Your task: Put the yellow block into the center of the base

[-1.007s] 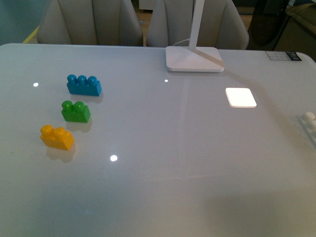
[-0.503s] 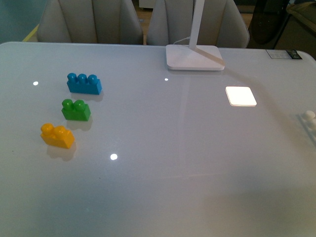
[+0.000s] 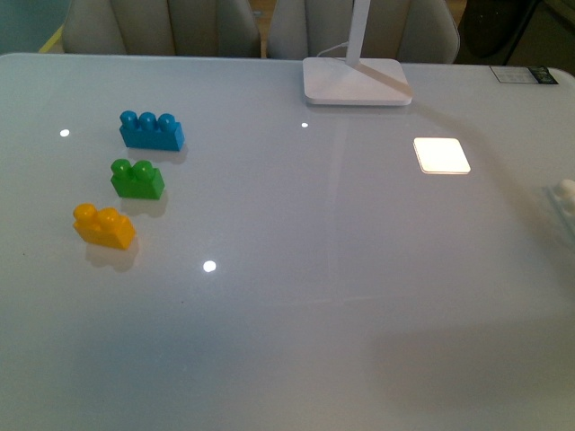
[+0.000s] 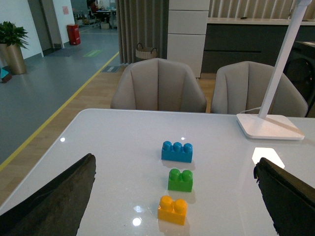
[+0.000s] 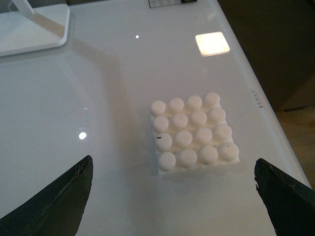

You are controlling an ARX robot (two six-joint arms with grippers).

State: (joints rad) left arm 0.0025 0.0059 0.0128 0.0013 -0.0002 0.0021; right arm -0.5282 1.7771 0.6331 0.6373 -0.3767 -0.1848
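I will next grab two neighbouring edge studs of the base with my right gripper, as the base's thin plate lies flat on the tabletop and only its studs stand up.
The yellow block lies on the white table at the left, nearest of three bricks in a row. In the left wrist view the yellow block sits low between the wide-apart fingers of my left gripper, which is open and empty, well short of it. The base, a white square plate with a 4 x 4 grid of studs, lies flat near the table's right edge. My right gripper hangs open above its near side, holding nothing. In the front view only a corner of the base shows and neither gripper is in view.
A green brick and a blue brick stand behind the yellow one. A white lamp foot with its stem is at the table's back. A bright lamp reflection lies on the tabletop. Chairs stand beyond the far edge.
The front view has shifted: bricks and lamp foot sit a little higher in the picture and the base has slid further off the right edge. Nothing on the table has moved.
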